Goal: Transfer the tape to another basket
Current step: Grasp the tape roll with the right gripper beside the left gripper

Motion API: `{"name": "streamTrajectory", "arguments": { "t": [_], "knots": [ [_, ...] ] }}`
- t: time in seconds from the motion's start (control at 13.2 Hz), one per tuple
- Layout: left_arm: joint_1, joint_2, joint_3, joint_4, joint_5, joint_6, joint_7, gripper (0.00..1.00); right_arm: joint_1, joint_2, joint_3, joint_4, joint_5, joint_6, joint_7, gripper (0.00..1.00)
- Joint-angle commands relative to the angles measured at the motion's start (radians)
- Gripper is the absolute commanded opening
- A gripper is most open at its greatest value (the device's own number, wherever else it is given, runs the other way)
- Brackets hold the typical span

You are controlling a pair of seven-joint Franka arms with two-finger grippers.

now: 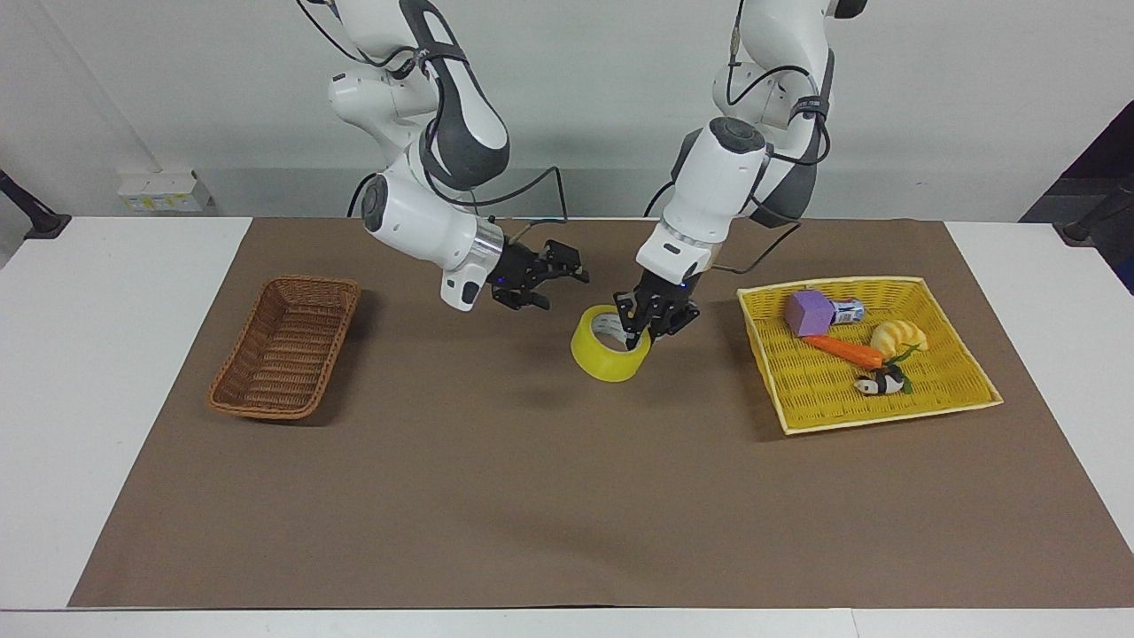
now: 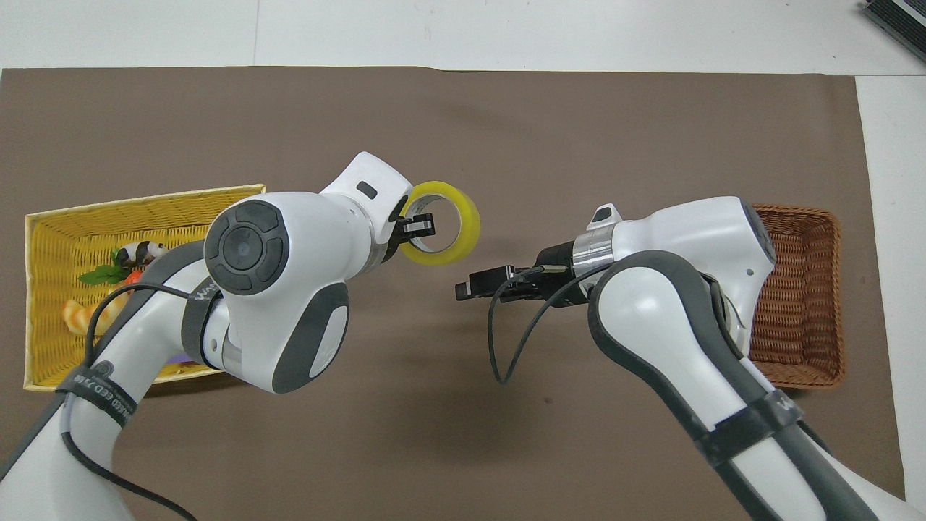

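My right gripper is going to carry the yellow tape over to the brown wicker basket [image 2: 801, 295], so it will first grab the tape by its ring's side [image 2: 466, 224].
The yellow tape [image 1: 602, 363] is a wide roll with a pale core, held low over the middle of the brown mat. My left gripper [image 1: 640, 332] is shut on the roll's wall, one finger inside the core. The tape also shows in the overhead view [image 2: 467, 226], with the left gripper [image 2: 418, 226] on its rim. My right gripper [image 1: 565, 288] is open and empty in the air beside the tape, a short gap away; it also shows in the overhead view [image 2: 472, 288]. The dark brown wicker basket [image 1: 306, 285] stands empty at the right arm's end [image 2: 835, 289].
A flat yellow basket [image 1: 886, 418] at the left arm's end holds a purple block [image 1: 808, 312], a carrot [image 1: 846, 351], a croissant [image 1: 897, 335], a panda toy [image 1: 879, 383] and a small can [image 1: 849, 310]. A brown mat [image 1: 532, 496] covers the table.
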Motion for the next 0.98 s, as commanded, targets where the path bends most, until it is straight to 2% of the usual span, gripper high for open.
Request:
{"name": "streamTrajectory", "arguments": {
  "t": [0.0, 0.15, 0.38, 0.61, 0.91],
  "knots": [
    [-0.022, -0.012, 0.018, -0.005, -0.017, -0.002, -0.008, 0.00, -0.023, 0.037, -0.003, 0.050, 0.055, 0.001, -0.029, 1.00],
    [-0.025, -0.012, 0.018, -0.004, -0.017, -0.003, -0.008, 0.00, -0.028, 0.059, -0.006, 0.085, 0.055, 0.016, -0.024, 1.00],
    [-0.025, -0.012, 0.018, -0.004, -0.017, -0.002, -0.008, 0.00, -0.008, 0.076, -0.003, 0.091, 0.053, 0.119, -0.018, 1.00],
    [-0.025, -0.012, 0.018, -0.004, -0.018, -0.003, -0.006, 0.00, -0.008, 0.110, -0.003, 0.114, 0.053, 0.168, -0.020, 1.00],
    [-0.025, -0.012, 0.018, -0.004, -0.018, -0.006, -0.006, 0.00, 0.009, 0.116, -0.001, 0.119, 0.074, 0.211, -0.013, 1.00]
  ]
}}
